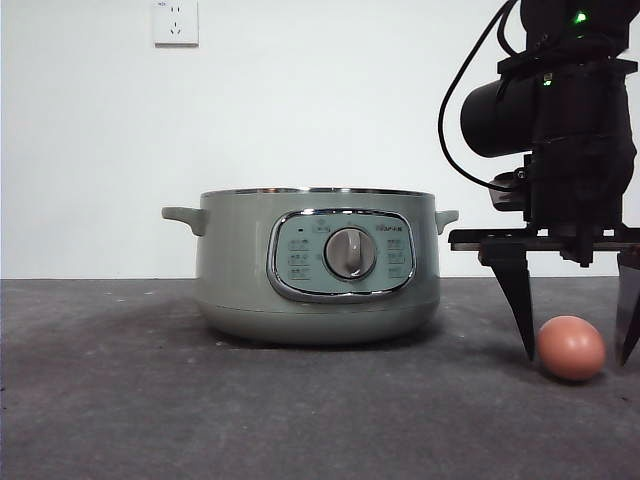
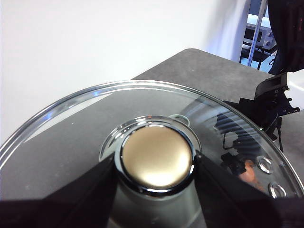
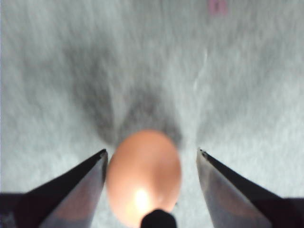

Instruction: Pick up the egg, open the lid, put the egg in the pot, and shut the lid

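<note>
The egg (image 1: 571,348) slopes away toward its rounded ends, so my right gripper needs to grab it next across its middle, by the two facing sides.
The reddish-brown egg (image 1: 571,348) (image 3: 144,175) lies on the table to the right of the sage-green pot (image 1: 318,265). My right gripper (image 1: 577,355) (image 3: 152,152) stands open around the egg, one jaw on each side, its tips down near the table. One jaw is close to the shell and the other stands apart from it. The pot's rim is bare, with no lid on it. In the left wrist view, my left gripper (image 2: 156,159) is shut on the knob (image 2: 156,154) of the glass lid (image 2: 71,128). The lid is out of the front view.
The dark grey table (image 1: 120,400) runs back to a white wall with a socket (image 1: 175,22). The pot's two side handles stick out left and right. The right arm's black body (image 1: 560,120) hangs above the egg.
</note>
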You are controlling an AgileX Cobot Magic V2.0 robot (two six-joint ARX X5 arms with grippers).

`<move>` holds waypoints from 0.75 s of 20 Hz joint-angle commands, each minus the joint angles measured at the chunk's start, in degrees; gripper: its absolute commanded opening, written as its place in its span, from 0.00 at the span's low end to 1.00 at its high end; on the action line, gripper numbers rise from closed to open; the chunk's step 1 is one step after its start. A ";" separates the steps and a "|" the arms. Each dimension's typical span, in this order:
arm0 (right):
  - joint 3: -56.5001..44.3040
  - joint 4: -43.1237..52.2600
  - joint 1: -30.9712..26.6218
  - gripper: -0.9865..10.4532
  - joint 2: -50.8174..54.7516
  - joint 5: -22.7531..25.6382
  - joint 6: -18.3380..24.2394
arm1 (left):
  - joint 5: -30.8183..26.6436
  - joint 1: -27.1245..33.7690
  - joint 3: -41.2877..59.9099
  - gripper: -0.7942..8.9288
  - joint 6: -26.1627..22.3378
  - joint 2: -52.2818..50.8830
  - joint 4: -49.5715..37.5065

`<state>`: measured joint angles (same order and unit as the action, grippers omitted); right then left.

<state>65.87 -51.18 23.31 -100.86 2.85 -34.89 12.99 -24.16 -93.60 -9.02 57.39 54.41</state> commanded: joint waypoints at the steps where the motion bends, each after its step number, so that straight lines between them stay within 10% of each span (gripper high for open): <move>1: -0.26 0.59 0.85 0.36 -0.35 0.17 -0.90 | 0.46 -0.04 -0.35 0.07 -0.68 -0.59 -3.06; 15: -0.17 1.55 2.60 0.08 0.61 1.07 1.03 | 0.44 -0.04 -0.35 0.07 -0.66 -0.59 -2.62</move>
<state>65.89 -49.84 25.74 -100.62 3.66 -34.74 12.99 -24.16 -93.60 -9.02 57.41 54.43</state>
